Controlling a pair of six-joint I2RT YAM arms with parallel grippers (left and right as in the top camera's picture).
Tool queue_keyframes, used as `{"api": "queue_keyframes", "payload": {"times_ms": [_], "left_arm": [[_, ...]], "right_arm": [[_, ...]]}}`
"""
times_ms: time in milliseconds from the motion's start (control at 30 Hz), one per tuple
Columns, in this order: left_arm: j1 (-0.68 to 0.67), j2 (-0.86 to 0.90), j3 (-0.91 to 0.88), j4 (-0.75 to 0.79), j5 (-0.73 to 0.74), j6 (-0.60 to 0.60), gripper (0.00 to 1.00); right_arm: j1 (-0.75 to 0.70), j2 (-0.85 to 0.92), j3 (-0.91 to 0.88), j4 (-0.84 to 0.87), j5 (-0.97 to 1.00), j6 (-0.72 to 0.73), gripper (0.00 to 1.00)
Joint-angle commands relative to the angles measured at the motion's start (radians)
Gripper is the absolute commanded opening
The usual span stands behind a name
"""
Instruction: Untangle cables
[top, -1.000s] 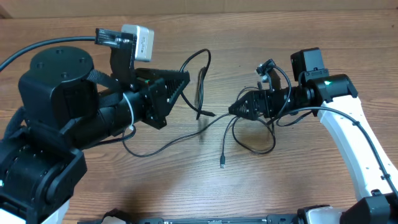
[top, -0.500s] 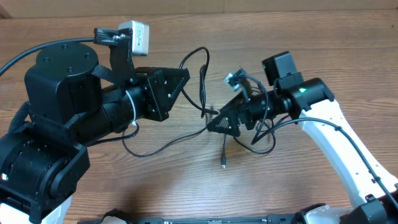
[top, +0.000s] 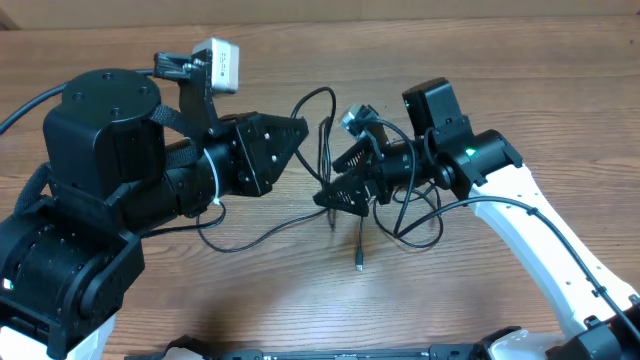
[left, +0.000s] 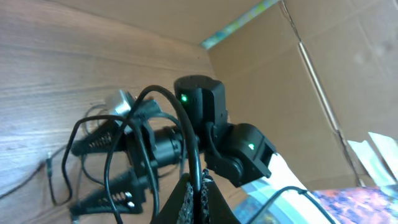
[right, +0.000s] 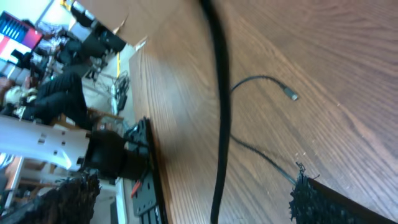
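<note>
The right gripper pinches the hanging part of the raised cable next, to draw that cable free of the tangle.
Several thin black cables lie tangled on the wooden table between the arms. My left gripper is shut on one cable, which loops up from its tip and hangs down. In the left wrist view the pads pinch that cord. My right gripper stands open at the hanging strand. In the right wrist view the strand runs between its spread fingers without touching them. A small plug end lies on the wood beyond.
A loose plug lies near the table's front middle. A cable loop sits under the right arm. Cardboard walls stand behind the table. The thick arm cables run off to either side.
My right arm has swung left and forward, bringing its open fingers to either side of the hanging strand. The left gripper has held its grip and hardly moved.
</note>
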Motion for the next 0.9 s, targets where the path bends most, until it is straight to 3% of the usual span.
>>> {"api": "queue_keyframes", "payload": {"times_ms": [0, 100, 167, 233, 400, 500, 733, 867], "left_arm": [[0.004, 0.000, 0.015, 0.015, 0.075, -0.029, 0.04], [0.004, 0.000, 0.015, 0.024, 0.138, -0.029, 0.04], [0.004, 0.000, 0.015, 0.034, 0.183, -0.029, 0.04], [0.004, 0.000, 0.015, 0.038, 0.193, -0.029, 0.04], [0.004, 0.000, 0.015, 0.035, 0.167, -0.024, 0.04], [0.004, 0.000, 0.015, 0.023, 0.098, -0.023, 0.04], [0.004, 0.000, 0.015, -0.066, -0.138, -0.024, 0.04], [0.004, 0.000, 0.015, -0.086, -0.193, -0.024, 0.04]], "right_arm": [[0.007, -0.002, -0.004, 0.021, 0.013, 0.069, 1.00], [0.012, -0.002, -0.004, 0.029, 0.014, 0.075, 0.99], [0.018, -0.002, -0.004, 0.029, 0.025, 0.075, 0.94], [0.025, -0.002, -0.004, 0.027, 0.054, 0.084, 0.77], [0.028, -0.002, -0.004, 0.024, 0.166, 0.178, 0.54], [0.028, -0.002, -0.004, 0.016, 0.235, 0.209, 0.47], [0.028, -0.002, -0.004, -0.014, 0.500, 0.380, 0.13], [0.028, -0.002, -0.004, -0.027, 0.578, 0.423, 0.07]]}}
